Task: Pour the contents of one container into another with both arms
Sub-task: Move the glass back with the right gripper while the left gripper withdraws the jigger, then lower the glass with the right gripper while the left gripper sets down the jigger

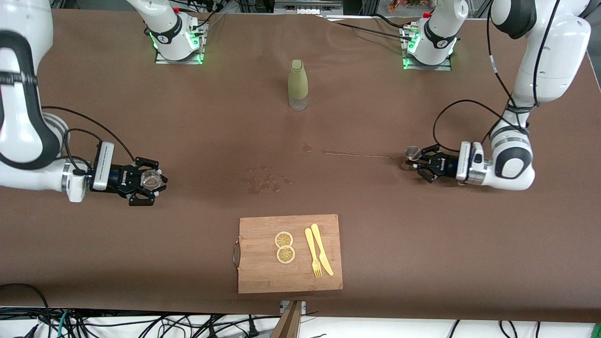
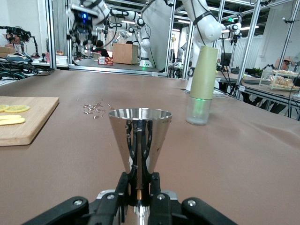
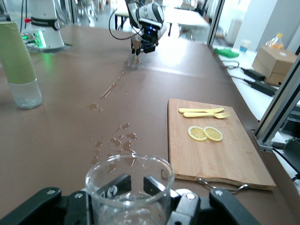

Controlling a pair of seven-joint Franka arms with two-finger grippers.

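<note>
The steel jigger [image 1: 413, 152] [image 2: 139, 133] hangs above the table and would drop if my left gripper opened now, so my left gripper should first move it about 14 cm across, away from the glass, and lower it about 5 cm, then let go.
My left gripper [image 1: 419, 164] is low at the left arm's end of the table, shut on the narrow waist of an upright steel jigger [image 1: 413, 152]. In the left wrist view the jigger [image 2: 139, 133] rises as a shiny cone from between that gripper's [image 2: 139, 165] black jaws. My right gripper [image 1: 151, 184] is raised well above the table at the right arm's end, shut on a clear glass beaker [image 1: 151, 178]. The right wrist view shows the beaker [image 3: 129, 185] upright in the gripper [image 3: 137, 187], rim open. I cannot tell whether the jigger touches the table.
A pale green bottle [image 1: 298, 84] stands mid-table toward the bases. Spilled drops [image 1: 267, 180] and a wet streak [image 1: 357, 154] mark the brown cover. A wooden cutting board [image 1: 263, 277] near the front edge carries two lemon slices [image 1: 284, 246], a yellow knife and a fork [image 1: 313, 256].
</note>
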